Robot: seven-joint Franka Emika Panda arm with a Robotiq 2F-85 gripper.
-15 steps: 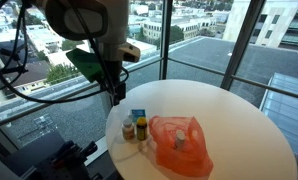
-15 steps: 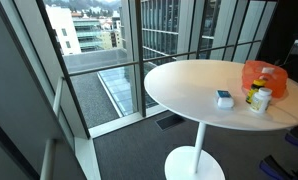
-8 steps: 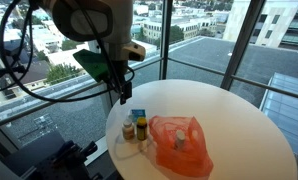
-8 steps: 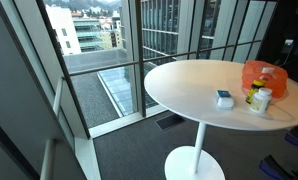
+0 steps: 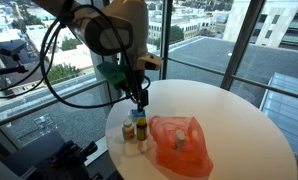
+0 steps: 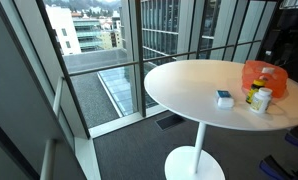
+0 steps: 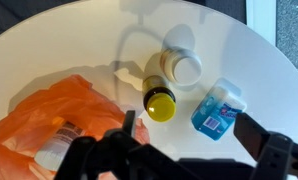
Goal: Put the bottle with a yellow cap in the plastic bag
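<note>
My gripper should hold the bottle upright by its yellow-capped top, grabbing it from above, so its base is free to go down into the plastic bag (image 7: 54,125).
The bottle with a yellow cap (image 7: 160,103) stands upright near the table's edge, next to a bottle with a white cap (image 7: 181,66). Both show in an exterior view: yellow cap (image 5: 141,127), white cap (image 5: 129,128). The orange plastic bag (image 7: 54,125) lies beside them with something inside, and shows in both exterior views (image 5: 179,140) (image 6: 264,77). My gripper (image 7: 194,135) is open and empty, hanging above the bottles (image 5: 141,100). Its fingers straddle the space just beside the yellow cap.
A small blue-and-white box (image 7: 217,108) lies on the round white table (image 5: 239,130) next to the yellow-capped bottle, also seen in an exterior view (image 6: 224,98). Glass walls and a railing surround the table. The table edge is close to the bottles.
My arm has swung from beyond the table's edge to a spot over the bottles and has come lower. The bottles and the bag have not moved.
</note>
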